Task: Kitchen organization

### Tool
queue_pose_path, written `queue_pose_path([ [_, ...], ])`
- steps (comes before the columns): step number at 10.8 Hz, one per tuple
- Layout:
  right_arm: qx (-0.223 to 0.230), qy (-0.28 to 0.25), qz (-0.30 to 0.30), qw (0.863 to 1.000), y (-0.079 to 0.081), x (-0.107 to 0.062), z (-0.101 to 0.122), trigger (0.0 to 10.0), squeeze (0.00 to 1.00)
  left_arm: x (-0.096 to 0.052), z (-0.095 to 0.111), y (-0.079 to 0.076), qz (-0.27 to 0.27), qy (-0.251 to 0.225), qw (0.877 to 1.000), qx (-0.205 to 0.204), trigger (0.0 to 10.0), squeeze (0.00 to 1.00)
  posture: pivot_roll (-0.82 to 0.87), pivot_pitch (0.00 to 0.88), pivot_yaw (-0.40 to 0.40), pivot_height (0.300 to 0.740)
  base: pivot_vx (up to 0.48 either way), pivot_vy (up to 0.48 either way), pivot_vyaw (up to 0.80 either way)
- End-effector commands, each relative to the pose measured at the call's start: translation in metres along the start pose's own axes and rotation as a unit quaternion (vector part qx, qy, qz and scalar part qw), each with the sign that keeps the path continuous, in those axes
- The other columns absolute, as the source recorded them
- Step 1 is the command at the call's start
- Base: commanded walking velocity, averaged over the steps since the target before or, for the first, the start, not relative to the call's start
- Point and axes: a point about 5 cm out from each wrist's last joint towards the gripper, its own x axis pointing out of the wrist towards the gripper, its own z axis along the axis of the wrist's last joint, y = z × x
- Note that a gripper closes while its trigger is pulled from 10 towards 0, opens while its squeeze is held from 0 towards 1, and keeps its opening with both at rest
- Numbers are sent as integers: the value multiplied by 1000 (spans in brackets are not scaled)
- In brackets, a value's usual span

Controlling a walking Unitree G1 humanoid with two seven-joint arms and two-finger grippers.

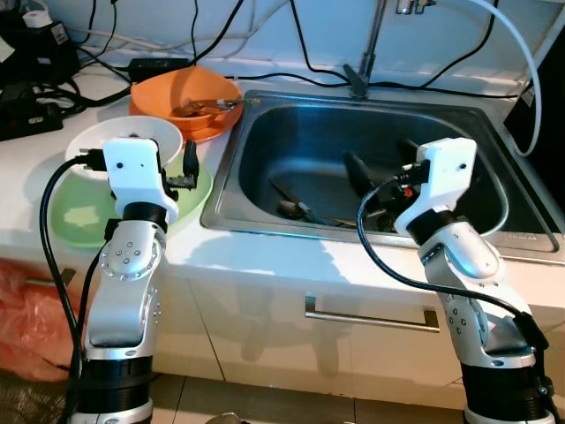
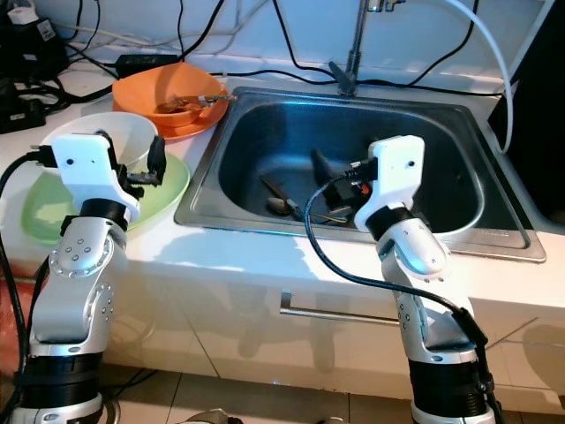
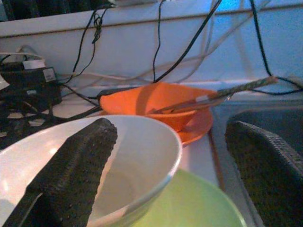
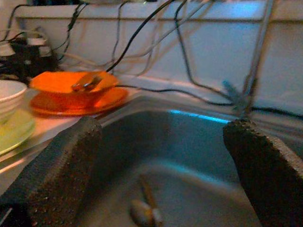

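Note:
The left gripper needs to grab the white bowl by its thin rim (image 1: 180, 141) next, because the bowl is much wider than the gripper's open fingers.
A white bowl (image 1: 124, 140) sits on a green plate (image 1: 84, 212) on the counter left of the steel sink (image 1: 300, 141). My left gripper (image 1: 168, 163) is open and straddles the bowl's right rim: in the left wrist view one finger (image 3: 75, 165) lies over the white bowl (image 3: 142, 142), the other stands outside it. Behind is an orange bowl (image 1: 185, 99) with utensils (image 3: 213, 97) resting in it. My right gripper (image 4: 163, 175) is open above the sink basin, with nothing between its fingers. A spoon (image 1: 296, 209) and other cutlery lie on the sink floor.
The faucet (image 1: 362, 71) rises behind the sink. Black cables and power adapters (image 1: 35, 88) crowd the back left of the counter. A drawer handle (image 1: 371, 316) runs along the cabinet front below.

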Motion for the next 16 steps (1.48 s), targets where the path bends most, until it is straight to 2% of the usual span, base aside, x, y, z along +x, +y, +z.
queue_pose_path([
  [1, 6, -4, 22, 1000, 6, 1, 7, 10000, 0, 1, 4, 4, 1, 0, 1000, 11, 10000, 0, 108, 90, 6, 740, 0, 0, 0],
  [2, 24, 2, 47, 999, 12, 0, 10, 10000, 0, 4, 9, 14, 31, 5, 999, 14, 10000, 0, 116, 101, 11, 740, 0, 0, 0],
  [3, 35, 4, 59, 998, 14, 0, 12, 10000, 0, 3, 8, 17, 36, 12, 999, 17, 10000, 0, 114, 104, 13, 740, 0, 0, 0],
  [5, 41, 6, 76, 996, 20, -2, 13, 10000, 0, 4, -2, 18, 21, 44, 998, 29, 10000, 0, 118, 106, 15, 740, 0, 0, 0],
  [6, 44, 8, 79, 996, 22, -2, 13, 10000, 0, 8, -2, 21, 17, 55, 998, 31, 10000, 0, 122, 108, 18, 740, 0, 0, 0],
  [8, 60, 13, 84, 995, 29, -5, 13, 10000, 0, 24, -9, 40, 11, 113, 992, 51, 10000, 0, 126, 116, 20, 740, 0, 0, 0],
  [10, 77, 21, 108, 991, 34, -8, 14, 10000, 0, 30, -3, 47, -2, 110, 992, 65, 10000, 0, 130, 124, 23, 740, 0, 0, 0],
  [11, 84, 28, 140, 986, 40, -11, 15, 10000, 0, 34, 2, 50, -5, 109, 992, 65, 10000, 0, 129, 127, 26, 740, 0, 0, 0],
  [12, 82, 52, 167, 981, 41, -15, 11, 10000, 0, 37, 3, 48, -21, 120, 990, 69, 10000, 0, 128, 129, 25, 740, 0, 0, 0],
  [15, 84, 64, 184, 977, 39, -19, 11, 10000, 0, 38, 9, 40, -50, 122, 989, 72, 10000, 0, 127, 132, 21, 740, 0, 0, 0],
  [16, 80, 66, 191, 976, 38, -18, 14, 10000, 0, 42, 17, 39, -68, 121, 987, 84, 10000, 0, 129, 130, 23, 740, 0, 0, 0],
])
